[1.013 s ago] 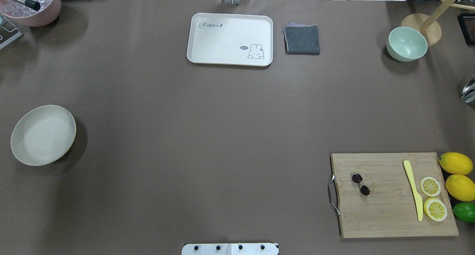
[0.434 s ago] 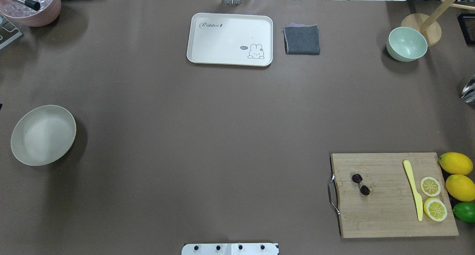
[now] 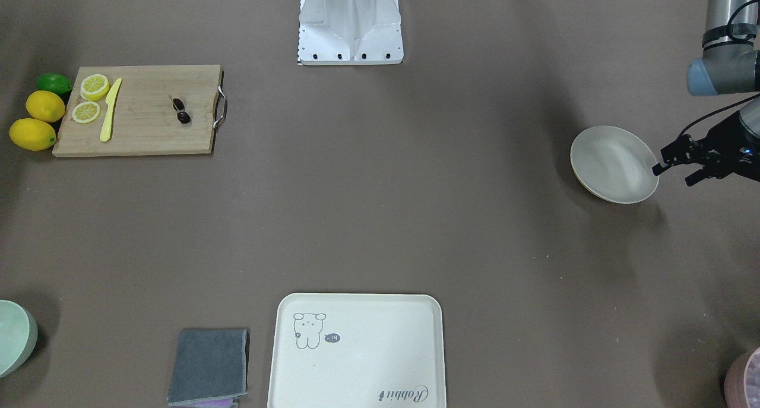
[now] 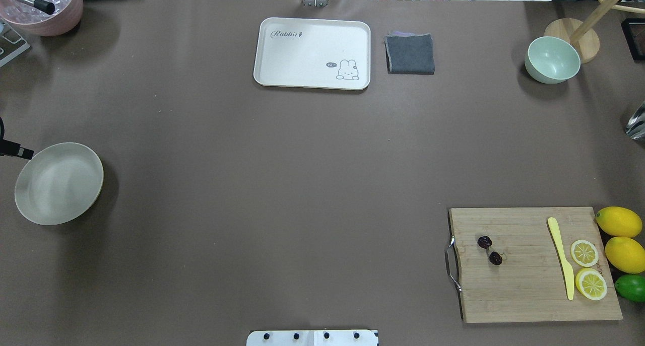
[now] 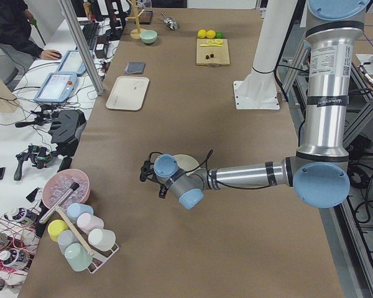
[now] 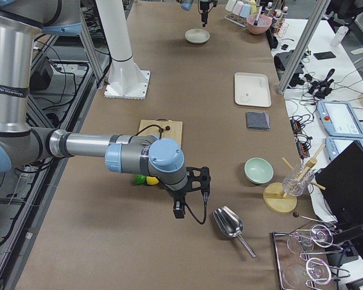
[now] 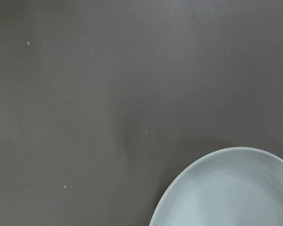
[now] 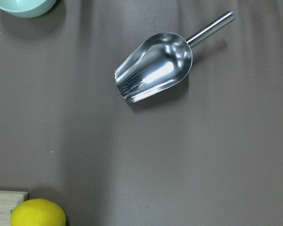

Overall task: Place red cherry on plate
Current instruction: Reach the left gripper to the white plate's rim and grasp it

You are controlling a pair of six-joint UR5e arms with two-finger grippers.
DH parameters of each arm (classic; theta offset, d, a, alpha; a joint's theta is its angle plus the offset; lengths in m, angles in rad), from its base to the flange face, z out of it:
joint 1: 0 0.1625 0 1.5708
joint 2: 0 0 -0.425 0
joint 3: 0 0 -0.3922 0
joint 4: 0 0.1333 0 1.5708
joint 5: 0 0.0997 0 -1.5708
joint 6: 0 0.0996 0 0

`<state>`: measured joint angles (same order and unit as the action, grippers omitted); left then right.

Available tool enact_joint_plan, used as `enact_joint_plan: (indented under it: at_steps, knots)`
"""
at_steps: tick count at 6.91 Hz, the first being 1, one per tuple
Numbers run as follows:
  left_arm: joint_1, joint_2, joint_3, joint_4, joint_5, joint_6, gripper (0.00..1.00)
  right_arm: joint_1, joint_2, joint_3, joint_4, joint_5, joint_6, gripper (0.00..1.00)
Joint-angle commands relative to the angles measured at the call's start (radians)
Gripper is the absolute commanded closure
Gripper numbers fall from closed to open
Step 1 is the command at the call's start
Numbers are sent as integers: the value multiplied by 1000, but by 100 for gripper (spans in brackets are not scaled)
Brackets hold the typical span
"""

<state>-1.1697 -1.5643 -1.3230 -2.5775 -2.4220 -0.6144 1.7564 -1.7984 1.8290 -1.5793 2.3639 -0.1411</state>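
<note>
My left gripper grabs the plate by its rim [image 3: 653,167] next, to set out the plate for the red cherry [image 3: 181,112].
The red cherry [image 4: 490,250], two tiny dark balls on a thin stem, lies on the left part of the wooden cutting board [image 4: 529,285]; it also shows in the front view [image 3: 180,111]. The plate [image 4: 59,183], round and cream-white, sits at the table's left side, with nothing on it [image 3: 613,164]. My left gripper [image 3: 672,175] hovers open just outside the plate's rim, nothing between its fingers. The left wrist view holds only a part of that plate [image 7: 226,193]. My right gripper [image 6: 180,208] hangs over the table beyond the lemons, far from the cherry; I cannot tell its state.
On the board lie a yellow knife [image 4: 562,258] and two lemon slices [image 4: 584,253]; two lemons [image 4: 619,221] and a lime [image 4: 631,287] sit beside it. A metal scoop [image 8: 153,68], mint bowl [image 4: 552,60], rabbit tray [image 4: 312,53] and grey cloth [image 4: 410,54] lie further off.
A fingertip of my left gripper has come into the overhead view at the left edge, beside the plate's far rim. The cherry and the plate have not moved.
</note>
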Motion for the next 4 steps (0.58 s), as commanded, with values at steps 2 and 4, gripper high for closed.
enact_joint_plan:
  at_steps: [2,4]
  knots:
    - [44,10,71,-145,38,-48,8,0,-10,1,1,0,0,0]
    - [56,20,74,-191,43,-77,35,0,-10,1,1,0,0,0]
